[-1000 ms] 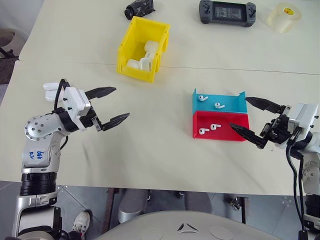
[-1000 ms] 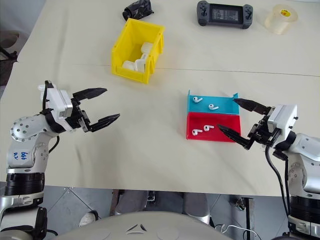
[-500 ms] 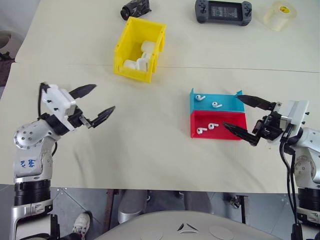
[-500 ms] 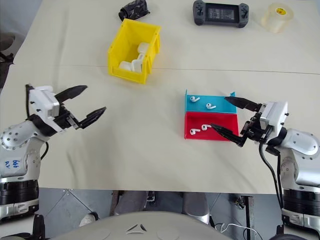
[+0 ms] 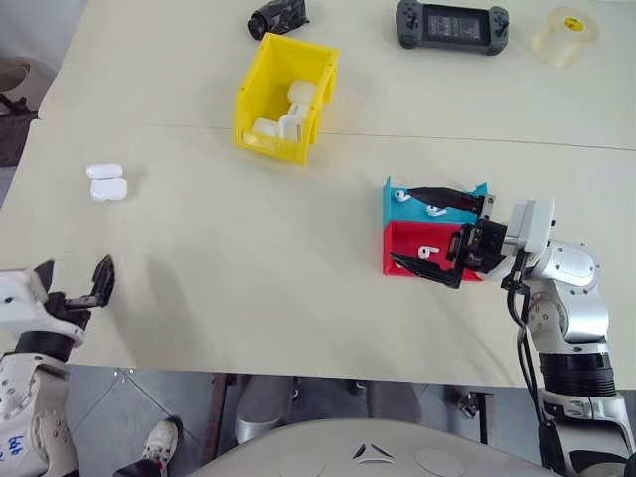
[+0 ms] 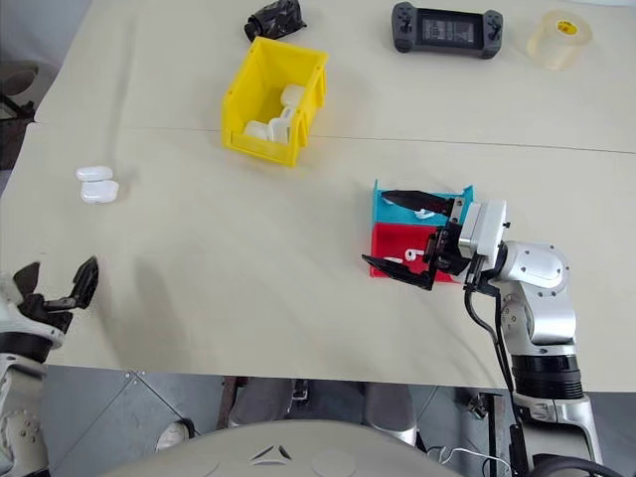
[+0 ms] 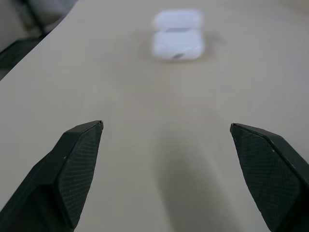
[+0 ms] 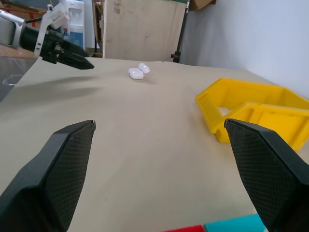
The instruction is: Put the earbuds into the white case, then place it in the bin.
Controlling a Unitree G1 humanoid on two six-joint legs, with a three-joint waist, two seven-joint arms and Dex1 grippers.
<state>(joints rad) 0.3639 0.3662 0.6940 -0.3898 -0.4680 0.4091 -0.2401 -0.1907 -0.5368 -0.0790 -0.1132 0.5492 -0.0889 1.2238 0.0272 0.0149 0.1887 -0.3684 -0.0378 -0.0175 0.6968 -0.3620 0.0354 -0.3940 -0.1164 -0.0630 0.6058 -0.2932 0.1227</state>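
The white case is lying with its lid flipped open, so the robot's left gripper will next take hold of the case by the short sides of its base (image 5: 108, 189) (image 7: 177, 45).
The white case (image 5: 105, 183) lies with its lid flipped open at the table's left side, also seen as the white case (image 7: 176, 36) ahead of my left gripper (image 7: 166, 126). That left gripper (image 5: 73, 276) is open at the front-left table edge, well short of the case. Small white earbuds (image 5: 399, 195) lie in the blue tray (image 5: 452, 214), and two more lie in the red tray (image 5: 407, 238). My right gripper (image 5: 401, 226) hovers open over both trays, holding nothing. The yellow bin (image 5: 260, 78) stands at the back with white cases inside.
A black handheld console (image 5: 452, 22), a roll of clear tape (image 5: 563, 35) and a dark object (image 5: 276, 17) lie along the far edge. A seam (image 5: 149, 126) crosses the table under the bin.
My left arm has drawn back and down to the front-left edge, uncovering the white case. My right gripper has moved left, over the red and blue trays. Both stay open.
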